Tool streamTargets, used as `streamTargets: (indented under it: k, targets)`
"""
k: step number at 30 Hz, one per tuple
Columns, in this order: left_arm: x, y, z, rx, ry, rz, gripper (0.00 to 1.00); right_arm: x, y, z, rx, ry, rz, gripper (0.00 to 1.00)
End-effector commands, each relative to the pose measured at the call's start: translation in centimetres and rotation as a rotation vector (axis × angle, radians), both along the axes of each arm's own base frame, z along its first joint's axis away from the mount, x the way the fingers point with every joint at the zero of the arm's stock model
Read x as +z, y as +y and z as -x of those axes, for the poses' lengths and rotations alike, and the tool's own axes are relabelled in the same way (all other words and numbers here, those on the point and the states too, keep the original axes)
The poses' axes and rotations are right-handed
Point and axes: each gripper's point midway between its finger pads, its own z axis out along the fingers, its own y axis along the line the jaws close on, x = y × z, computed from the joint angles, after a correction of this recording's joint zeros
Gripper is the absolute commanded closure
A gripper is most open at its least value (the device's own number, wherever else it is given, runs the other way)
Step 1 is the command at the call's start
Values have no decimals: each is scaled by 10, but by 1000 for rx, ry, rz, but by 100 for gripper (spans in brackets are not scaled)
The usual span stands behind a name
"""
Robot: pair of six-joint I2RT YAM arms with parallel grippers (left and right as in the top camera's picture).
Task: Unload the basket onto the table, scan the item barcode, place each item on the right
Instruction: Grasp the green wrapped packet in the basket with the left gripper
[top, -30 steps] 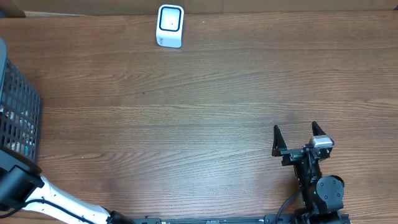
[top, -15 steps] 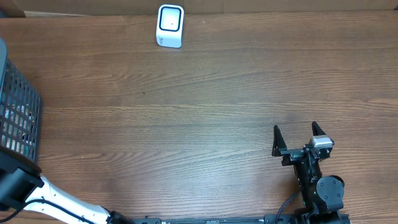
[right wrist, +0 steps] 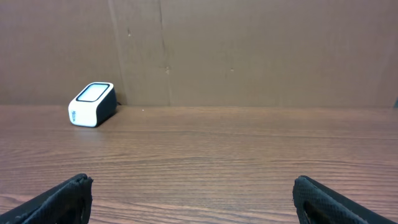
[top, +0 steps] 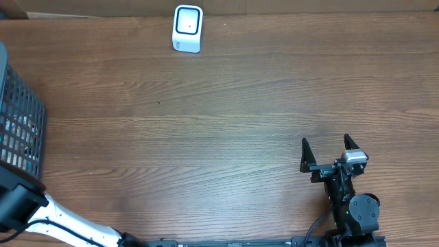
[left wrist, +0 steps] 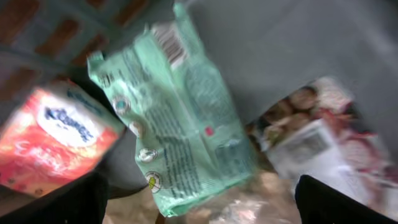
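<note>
Next, my left gripper takes hold of the mint-green packet (left wrist: 180, 124) by its lower end, away from the barcode, so the barcode stays uncovered for the scanner.
In the left wrist view a mint-green packet (left wrist: 180, 124) lies tilted among other goods, a barcode (left wrist: 169, 42) printed near its top end. My left gripper (left wrist: 199, 208) hangs open just over the packet's lower end, with one dark fingertip (left wrist: 62, 202) at the bottom left and the other at the bottom right; nothing is held. The white barcode scanner (top: 187, 28) stands at the table's far edge, also the scanner (right wrist: 92, 104) in the right wrist view. My right gripper (top: 328, 154) rests open and empty near the front right, with bare wood between the gripper's (right wrist: 193, 199) fingertips.
A dark mesh basket (top: 20, 130) stands at the table's left edge, with the left arm (top: 62, 223) reaching toward it. Inside lie an orange-red Kleenex pack (left wrist: 53, 140) and a white and pink package (left wrist: 317, 140). A brown cardboard wall (right wrist: 249, 50) backs the table.
</note>
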Motion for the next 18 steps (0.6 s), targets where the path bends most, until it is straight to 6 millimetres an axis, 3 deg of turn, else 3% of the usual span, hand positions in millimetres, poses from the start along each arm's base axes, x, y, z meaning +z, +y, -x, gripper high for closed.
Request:
streamTargets:
  k: [1, 6, 8, 9, 10, 14, 18]
  targets:
    - [-25, 7, 20, 101, 32, -6, 7, -2, 1, 0, 4, -2, 5, 0]
    - [-41, 12, 18, 103, 10, -36, 39, -2, 1, 0, 4, -2, 5, 0]
    - [-44, 12, 19, 103, 8, -38, 64, -2, 1, 0, 4, -2, 5, 0]
    - [-46, 11, 19, 103, 11, -36, 84, -2, 1, 0, 4, -2, 5, 0]
    - [-46, 10, 20, 103, 14, -33, 96, -2, 1, 0, 4, -2, 5, 0]
    - [-34, 6, 22, 102, 21, -20, 96, -2, 1, 0, 4, -2, 5, 0]
    - [33, 7, 17, 162, -70, -83, 96, -2, 1, 0, 4, -2, 5, 0]
